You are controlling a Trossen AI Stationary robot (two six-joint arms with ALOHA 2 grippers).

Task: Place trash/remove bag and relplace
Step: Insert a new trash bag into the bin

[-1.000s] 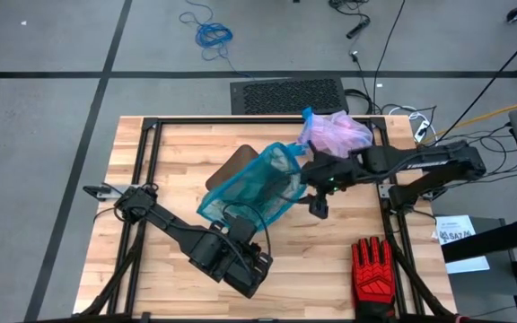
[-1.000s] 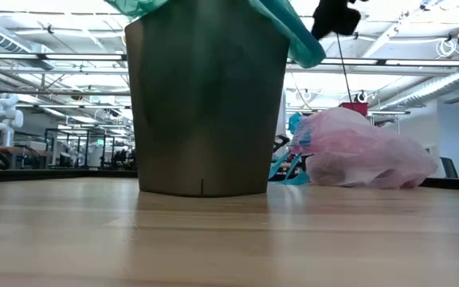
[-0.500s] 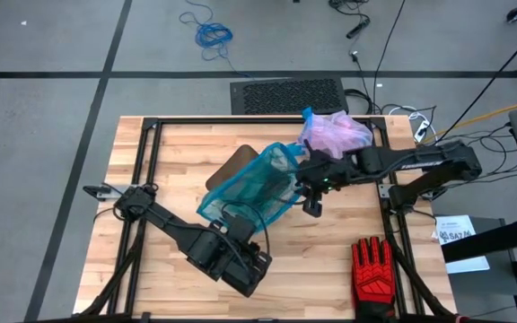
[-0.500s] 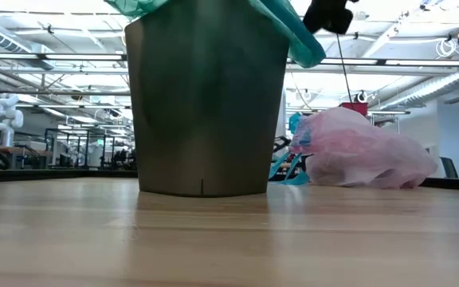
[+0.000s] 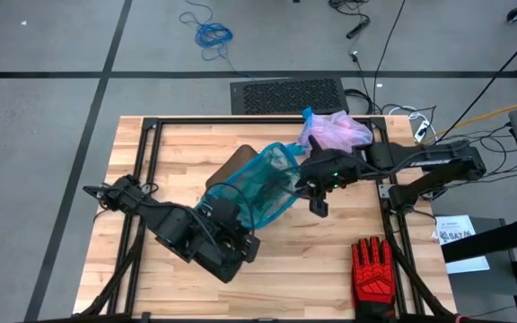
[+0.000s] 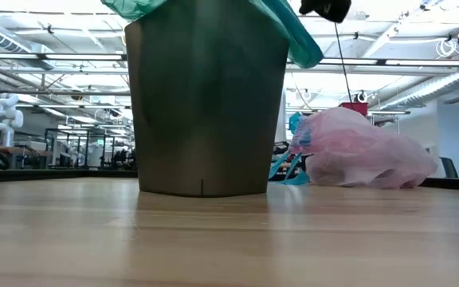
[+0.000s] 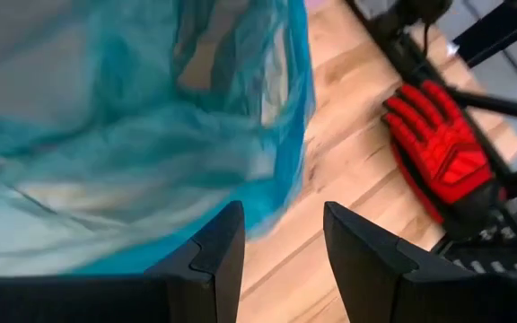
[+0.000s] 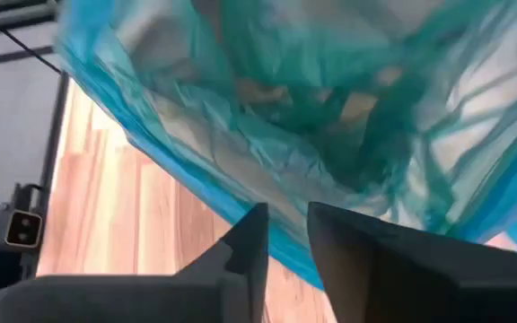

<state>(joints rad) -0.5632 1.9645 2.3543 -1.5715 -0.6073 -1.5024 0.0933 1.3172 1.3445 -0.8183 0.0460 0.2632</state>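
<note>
The teal bag's film hangs slack over the bin, and its blue edge (image 7: pixel 287 184) stands out there, so my left gripper should grab the teal bag by that edge next.
A grey-brown bin (image 5: pixel 237 165) stands mid-table with a teal-green plastic bag (image 5: pixel 257 187) draped over its mouth and down its near side. The pinkish bag (image 5: pixel 335 133) lies tied up on the wood at the far right, also in the low view (image 6: pixel 357 151). Loose trash is hidden from view. My right gripper (image 8: pixel 285 220) reaches in from the right and is open at the teal film at the bin's right side (image 5: pixel 297 177). My left gripper (image 7: pixel 281 215) hangs open beside the teal bag's near side (image 5: pixel 236 215), only wood showing between its fingers. My right gripper's two fingers are apart at the teal bag's blue-tinted edge (image 8: pixel 287 249), at the side of the bin toward the table's right. The fingers slant down from the right. One layer or several, I cannot tell. The film stays draped over the bin.
A red-and-black work glove (image 5: pixel 372 269) lies near the front right corner. Black frame rails (image 5: pixel 147 179) run along the table's left, far and right sides. Open wood lies in front of the bin in the low view (image 6: pixel 229 239).
My left gripper has risen and drawn back toward the table's left edge, staying open beside the teal bag. The bin and the pinkish bag have kept their places.
</note>
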